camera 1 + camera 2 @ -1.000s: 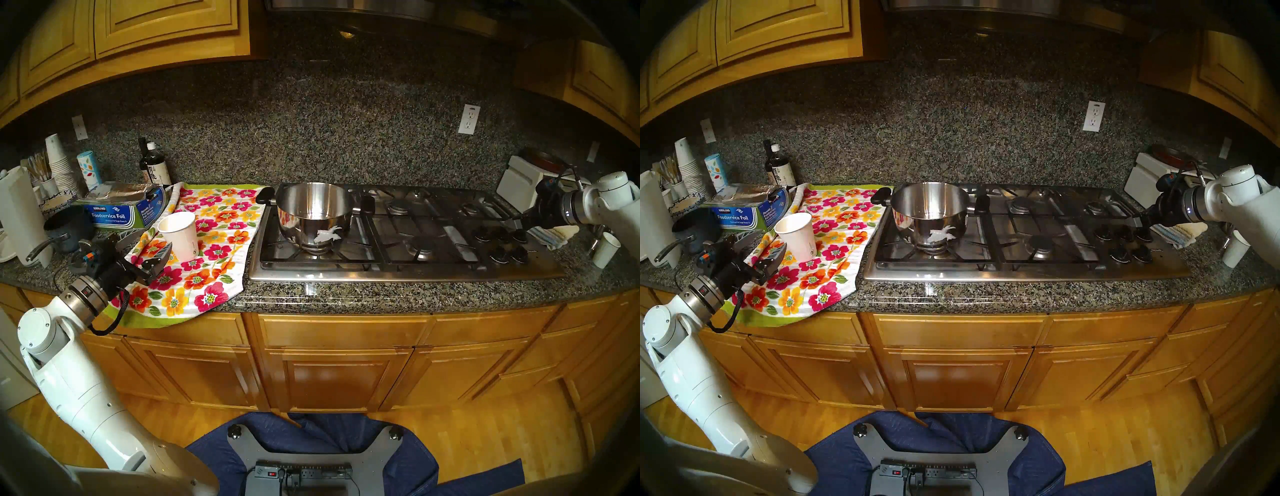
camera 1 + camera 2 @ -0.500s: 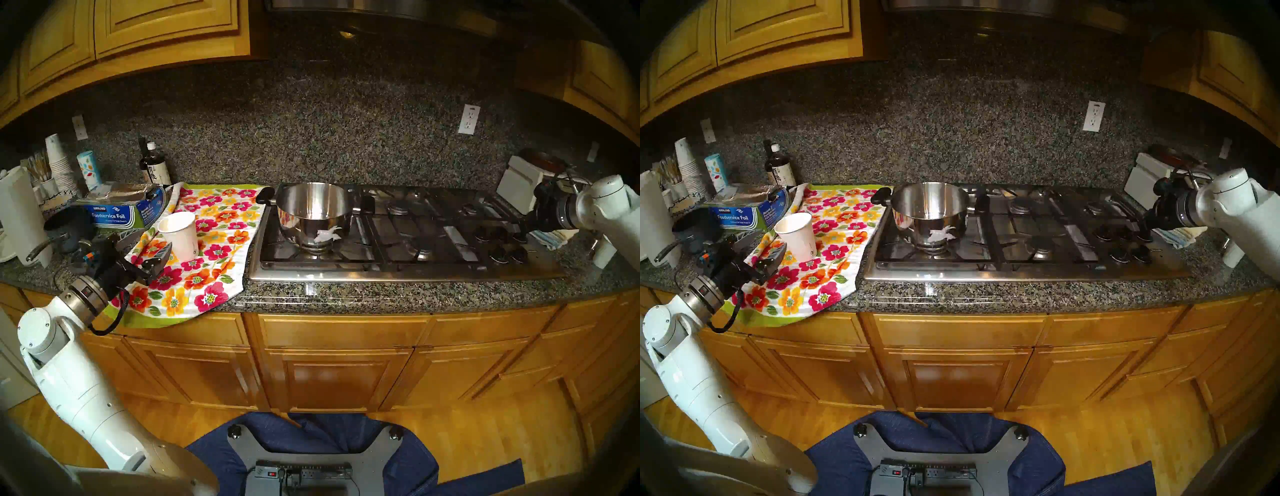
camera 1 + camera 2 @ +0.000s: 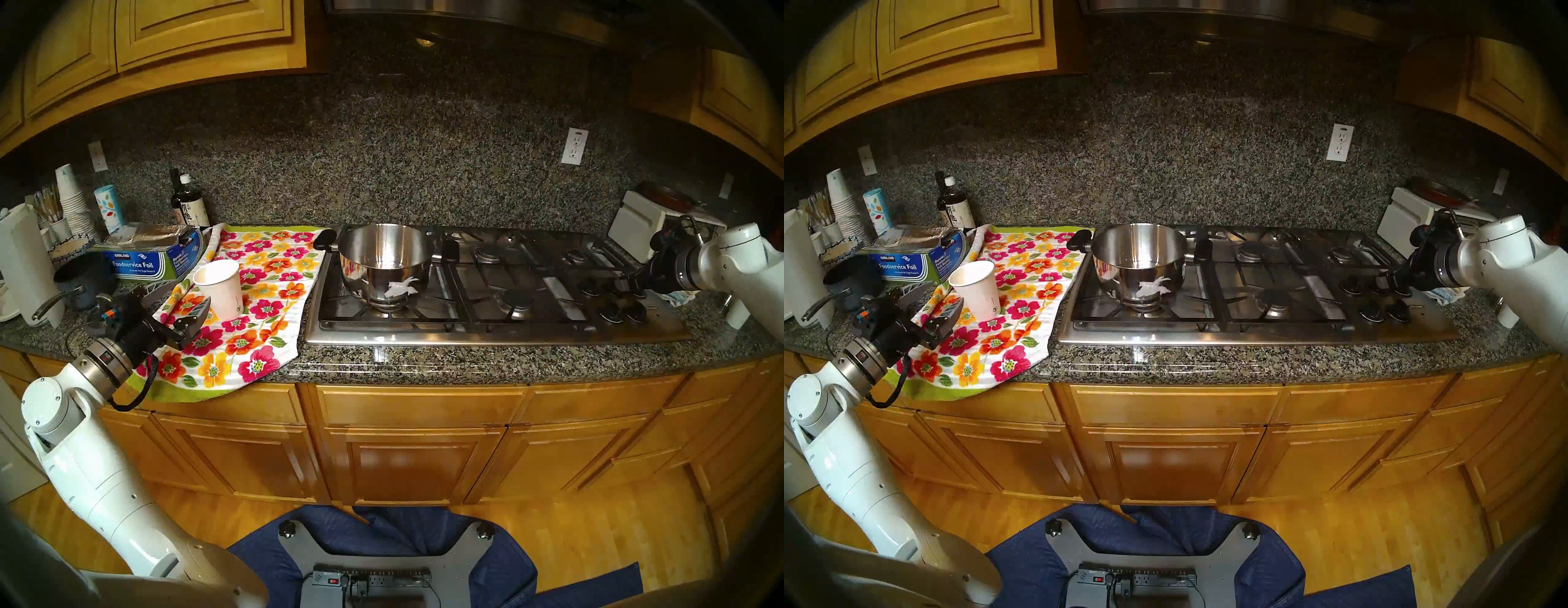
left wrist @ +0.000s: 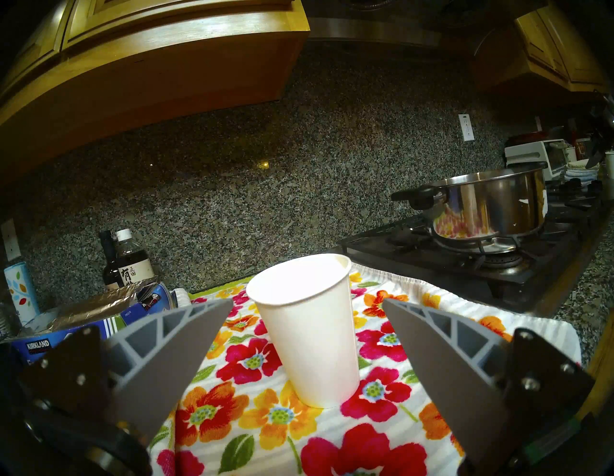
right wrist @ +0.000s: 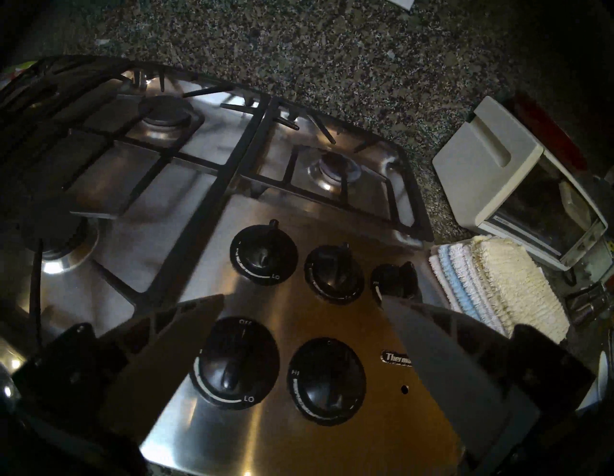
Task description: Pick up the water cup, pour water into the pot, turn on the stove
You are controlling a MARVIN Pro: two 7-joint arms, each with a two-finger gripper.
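Next, my right gripper pinches the stove knob by its raised grip (image 5: 231, 370), where flat sides face each other, since the knob spreads into a round base.
The white water cup (image 3: 220, 288) stands upright on a floral towel (image 3: 259, 314), left of the stove (image 3: 500, 333). My left gripper (image 3: 191, 293) is open. Its fingers sit on either side of the cup's near side without touching, as the left wrist view shows (image 4: 307, 300) around the cup (image 4: 309, 332). The steel pot (image 3: 384, 259) sits on the stove's front left burner. My right gripper (image 3: 628, 278) is open and hovers over the black knobs (image 3: 615, 303). In the right wrist view (image 5: 302, 297) the knobs (image 5: 262, 256) lie between and beyond its fingers.
A foil box (image 3: 144, 259), a dark blue saucepan (image 3: 80, 276), bottles (image 3: 189, 204) and a stack of cups (image 3: 72, 199) crowd the left counter. A toaster oven (image 3: 636, 229), folded cloths (image 5: 498, 282) and a smaller white cup (image 3: 738, 314) stand right of the stove.
My right arm has moved only slightly, keeping its gripper over the knob cluster. The left arm and the cup have not moved.
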